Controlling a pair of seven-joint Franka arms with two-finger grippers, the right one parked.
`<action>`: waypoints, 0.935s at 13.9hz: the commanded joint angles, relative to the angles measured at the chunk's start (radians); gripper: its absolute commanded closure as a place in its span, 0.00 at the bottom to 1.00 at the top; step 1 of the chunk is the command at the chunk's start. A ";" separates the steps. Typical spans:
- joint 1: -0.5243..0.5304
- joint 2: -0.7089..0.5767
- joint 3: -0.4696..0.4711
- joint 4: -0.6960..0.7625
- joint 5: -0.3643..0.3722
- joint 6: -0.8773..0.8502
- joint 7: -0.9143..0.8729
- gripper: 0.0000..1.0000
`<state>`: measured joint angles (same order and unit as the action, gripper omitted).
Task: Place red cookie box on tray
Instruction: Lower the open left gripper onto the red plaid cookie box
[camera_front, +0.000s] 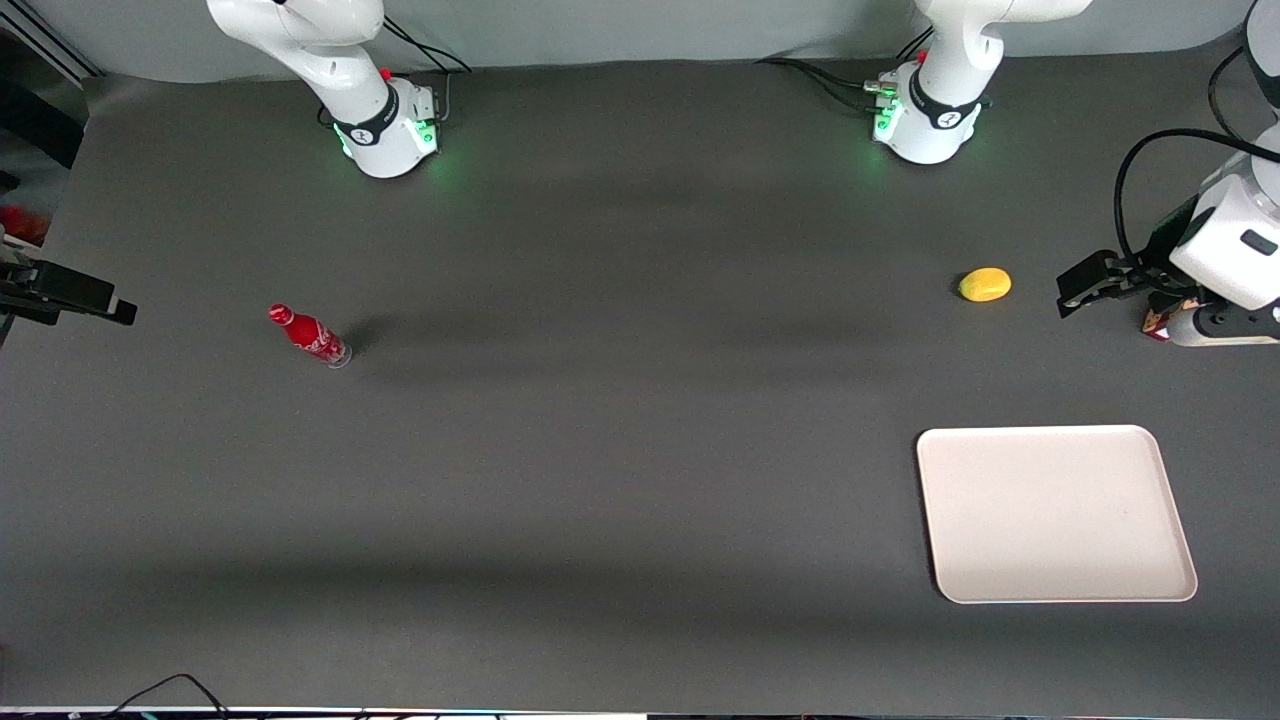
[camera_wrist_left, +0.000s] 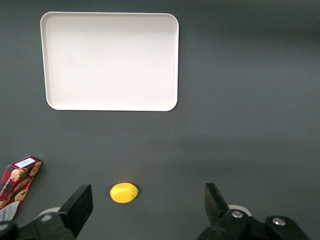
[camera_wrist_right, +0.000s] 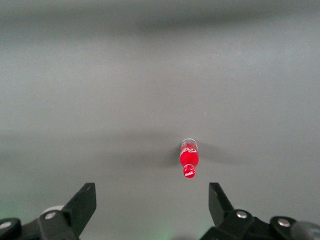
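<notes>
I should grab the red cookie box by its narrow tartan side with my gripper next, so that the box can then go on the tray.
The red cookie box lies flat on the table, a dark-red carton printed with cookies and with a white label at one end. In the front view only a sliver of the box shows under the working arm's hand. My gripper hangs open above the table with nothing between its fingers, and the box lies off to one side of them. The front view shows the gripper at the working arm's end of the table, farther from the front camera than the cream-white tray. The tray holds nothing.
A yellow lemon lies beside the gripper, toward the parked arm's end; in the wrist view the lemon sits below the gap between the fingers. A small red soda bottle stands toward the parked arm's end.
</notes>
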<state>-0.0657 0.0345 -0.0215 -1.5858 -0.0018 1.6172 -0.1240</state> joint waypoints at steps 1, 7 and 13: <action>0.003 0.008 -0.006 0.021 0.016 -0.023 -0.009 0.00; 0.001 0.007 -0.008 0.021 0.016 -0.023 -0.008 0.00; 0.033 -0.007 0.035 0.023 0.037 -0.095 0.122 0.00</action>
<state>-0.0613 0.0355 -0.0017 -1.5841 0.0101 1.5731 -0.0578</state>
